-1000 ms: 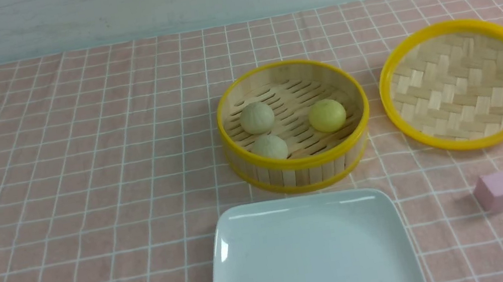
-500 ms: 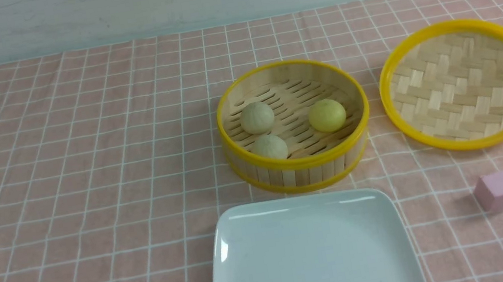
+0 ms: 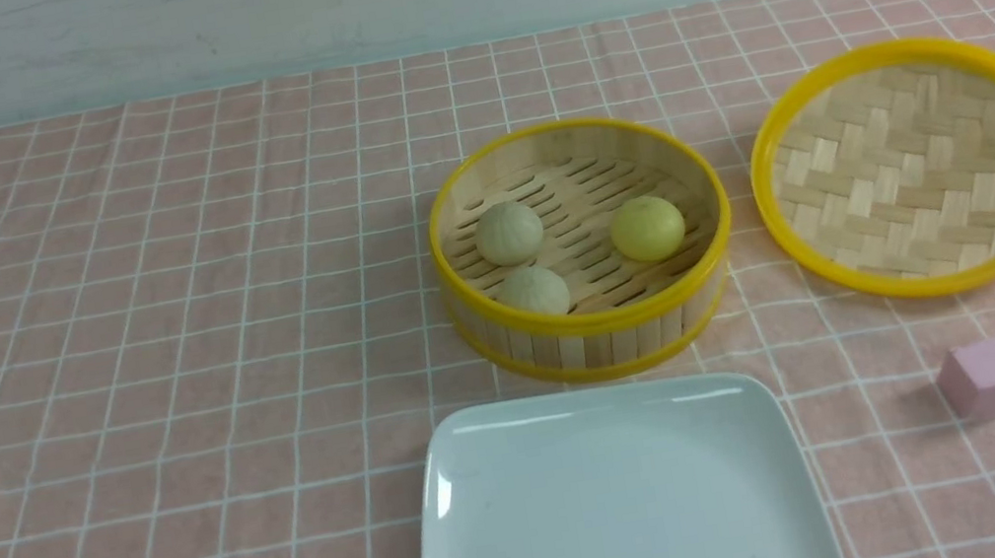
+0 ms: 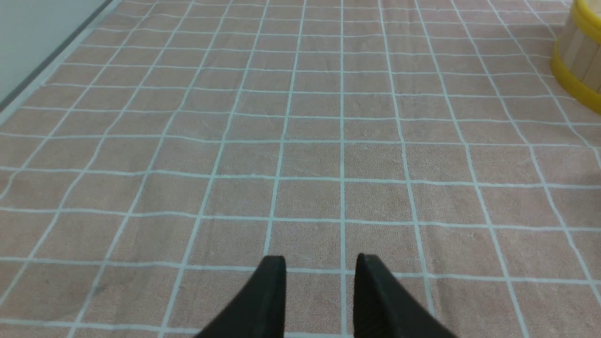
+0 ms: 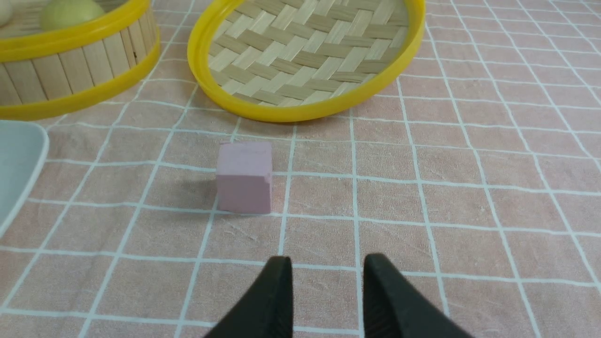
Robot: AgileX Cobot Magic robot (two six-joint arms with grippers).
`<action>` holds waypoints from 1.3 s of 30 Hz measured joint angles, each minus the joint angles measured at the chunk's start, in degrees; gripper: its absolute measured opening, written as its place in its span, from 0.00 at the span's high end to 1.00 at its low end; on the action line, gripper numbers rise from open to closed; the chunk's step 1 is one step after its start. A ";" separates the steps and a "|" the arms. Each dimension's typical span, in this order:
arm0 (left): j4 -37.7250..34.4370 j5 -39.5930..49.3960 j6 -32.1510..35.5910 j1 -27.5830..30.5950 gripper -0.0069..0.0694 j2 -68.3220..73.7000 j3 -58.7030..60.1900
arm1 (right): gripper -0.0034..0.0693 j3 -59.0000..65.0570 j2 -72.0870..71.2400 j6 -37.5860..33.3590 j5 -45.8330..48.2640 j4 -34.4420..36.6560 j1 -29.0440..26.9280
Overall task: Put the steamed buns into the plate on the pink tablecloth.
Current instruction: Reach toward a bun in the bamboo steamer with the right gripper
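Next, my right gripper picks up the yellow steamed bun by its rounded sides to get it onto the plate (image 3: 614, 510).
Three steamed buns lie inside a bamboo steamer basket (image 3: 596, 333): two pale ones (image 3: 509, 232) (image 3: 533, 292) and a yellow one (image 3: 647, 228). The white plate (image 3: 614, 510) sits empty on the pink tablecloth (image 3: 165, 322), just in front of the basket. My left gripper (image 4: 320, 263) hovers open over bare cloth, well left of the basket, with nothing between its fingers. My right gripper (image 5: 327, 263) is open too, low over the cloth, a short way in front of the pink cube (image 5: 244, 177). In the right wrist view the yellow bun (image 5: 70, 11) peeks over the basket rim.
A round woven lid (image 3: 914, 165) with a yellow rim lies right of the basket. The pink cube (image 3: 981, 379) stands right of the plate. The table's left edge (image 4: 42, 70) runs along the cloth. The basket wall (image 4: 580, 61) shows at the edge of the left wrist view.
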 joint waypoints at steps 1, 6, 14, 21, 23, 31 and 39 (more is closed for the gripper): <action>0.00 0.00 0.00 0.00 0.59 0.00 0.00 | 0.62 0.00 0.00 0.00 0.00 0.00 0.00; 0.00 0.00 0.00 0.00 0.59 0.00 0.00 | 0.62 0.00 0.00 0.00 0.00 0.00 0.00; -9.39 -2.09 -8.23 0.00 0.59 0.00 0.12 | 0.62 0.12 0.00 16.05 0.35 23.49 0.00; -37.61 -6.66 -32.29 0.00 0.59 0.00 0.12 | 0.62 0.71 0.00 27.60 0.70 46.15 0.00; -39.49 -7.78 -33.95 0.00 0.59 0.00 0.12 | 0.62 0.71 0.00 27.94 0.40 47.72 0.00; -40.85 -9.31 -30.59 0.00 0.60 0.00 -1.70 | 0.73 -3.96 0.00 17.55 -2.85 49.14 0.00; -32.41 17.13 -15.67 0.00 0.89 12.29 -21.61 | 0.97 -26.50 23.61 -1.24 13.99 29.41 0.00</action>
